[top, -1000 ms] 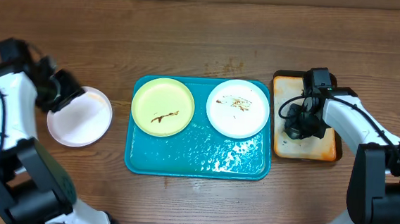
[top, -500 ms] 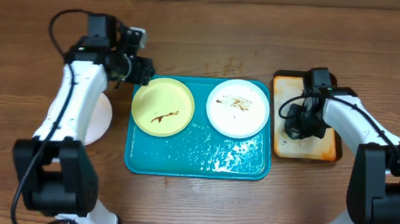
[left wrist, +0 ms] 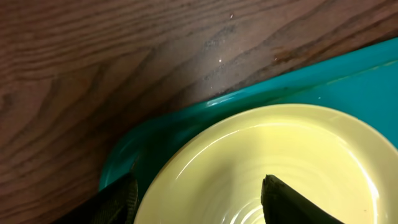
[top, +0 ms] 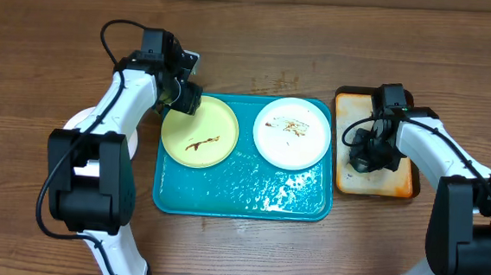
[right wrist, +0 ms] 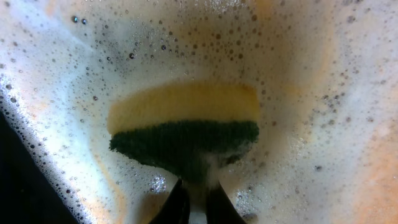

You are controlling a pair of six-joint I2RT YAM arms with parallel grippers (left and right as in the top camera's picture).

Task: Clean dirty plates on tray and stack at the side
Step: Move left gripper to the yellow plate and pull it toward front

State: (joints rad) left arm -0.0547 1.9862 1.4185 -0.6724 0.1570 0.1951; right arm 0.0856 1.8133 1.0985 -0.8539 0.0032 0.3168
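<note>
My left gripper grips the yellow plate's rim (top: 172, 112) (left wrist: 153, 190) next, opposite the white plate on the tray, leaving the yellow plate's smeared side open to clean and stack.
The teal tray (top: 241, 198) holds a pale yellow-green plate (top: 199, 131) with a brown smear and a white plate (top: 293, 132) with brown smears. A second white plate (top: 70, 123) lies on the table at the left, mostly hidden by my left arm. My left gripper (top: 183, 98) is open at the yellow plate's far-left rim. In the left wrist view (left wrist: 199, 199) one finger is outside the rim (left wrist: 186, 149) and one is over the plate. My right gripper (top: 370, 151) is shut on a yellow-and-green sponge (right wrist: 186, 124) in foamy water.
A smaller orange, black-rimmed tray (top: 402, 187) full of soapy foam sits right of the teal tray. The teal tray's floor is wet. Bare wooden table (top: 261, 43) lies beyond the trays.
My left arm swung from the white plate at the far left across to the yellow plate's far-left rim. The right arm has not moved.
</note>
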